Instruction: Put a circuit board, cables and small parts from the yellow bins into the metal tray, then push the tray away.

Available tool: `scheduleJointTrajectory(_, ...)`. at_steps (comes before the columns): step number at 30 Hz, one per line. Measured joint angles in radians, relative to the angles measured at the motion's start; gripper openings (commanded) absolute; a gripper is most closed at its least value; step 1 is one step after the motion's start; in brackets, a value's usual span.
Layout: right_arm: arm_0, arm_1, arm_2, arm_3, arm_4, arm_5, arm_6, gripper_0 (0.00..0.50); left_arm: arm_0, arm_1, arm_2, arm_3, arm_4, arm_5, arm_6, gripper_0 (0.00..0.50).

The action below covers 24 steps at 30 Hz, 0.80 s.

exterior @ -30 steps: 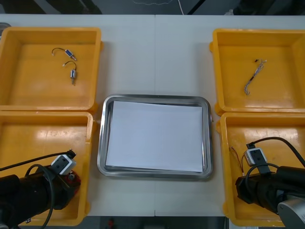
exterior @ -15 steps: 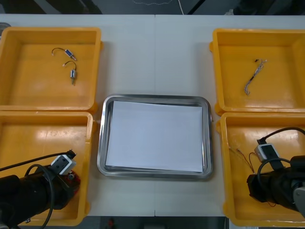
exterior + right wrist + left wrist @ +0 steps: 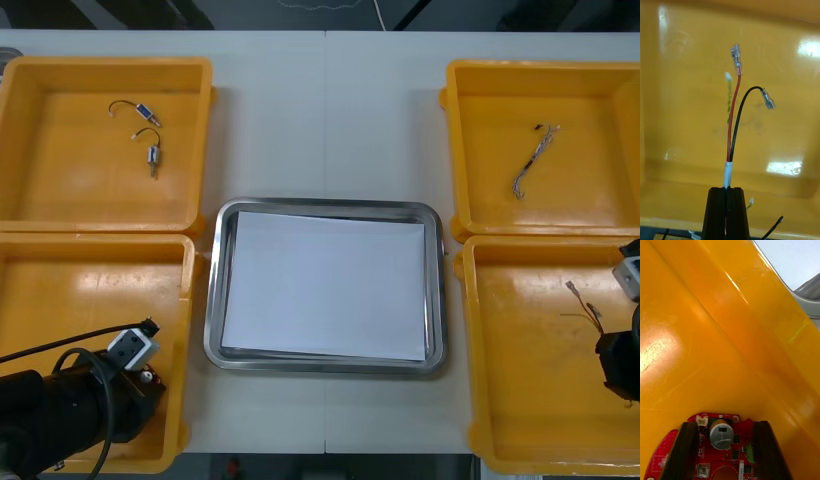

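The left gripper grabs the round red circuit board (image 3: 720, 450) by its upright silver cylinder (image 3: 721, 434) next, since the flat disc spreads wider than the open fingers.
My right gripper (image 3: 726, 192) is shut on a cable (image 3: 733, 120) with a red and a black wire, held by its white sleeve so the two plug ends stand up beyond the fingertips. In the front view that cable (image 3: 580, 300) hangs over the near right yellow bin (image 3: 478, 330), with the right arm at the table's right edge. In the near left yellow bin (image 3: 60, 270), my left gripper (image 3: 725, 424) stands open over a round red circuit board (image 3: 720, 450), close to the bin's wall. The metal tray (image 3: 325, 207) is white inside and holds nothing.
The far left bin (image 3: 200, 140) holds two small metal parts (image 3: 148, 114) (image 3: 152, 155) with short wires. A thin twisted cable (image 3: 530, 165) lies in the far right bin (image 3: 455, 150). More wire ends (image 3: 774, 224) lie near my right fingers.
My right arm has swung to the right edge of the near right bin, carrying the red and black cable with it. The left arm has barely shifted.
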Motion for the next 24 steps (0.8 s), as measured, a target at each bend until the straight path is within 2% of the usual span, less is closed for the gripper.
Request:
scheduleJointTrajectory(1, -0.017, -0.011, -0.012, -0.001, -0.017, 0.018, 0.000, 0.000, 0.000, 0.000, 0.000, 0.000, 0.000, 0.000, 0.000, 0.005)
scheduleJointTrajectory(9, -0.145, -0.118, -0.034, -0.008, -0.152, 0.041, 0.000, 0.000, 0.000, 0.000, -0.001, 0.003, -0.001, -0.001, 0.000, 0.000)
scheduleJointTrajectory(17, -0.215, -0.233, -0.034, -0.015, -0.291, 0.043, 0.000, 0.000, -0.001, 0.000, 0.000, 0.002, 0.001, 0.007, 0.000, 0.000)
scheduleJointTrajectory(21, -0.237, -0.290, -0.034, -0.016, -0.319, 0.043, 0.000, 0.000, -0.005, 0.000, 0.027, -0.019, 0.020, 0.090, 0.000, 0.000)
scheduleJointTrajectory(24, -0.245, -0.321, -0.034, -0.017, -0.340, 0.043, 0.000, 0.000, -0.009, 0.000, 0.068, -0.040, 0.070, 0.157, 0.000, 0.000)
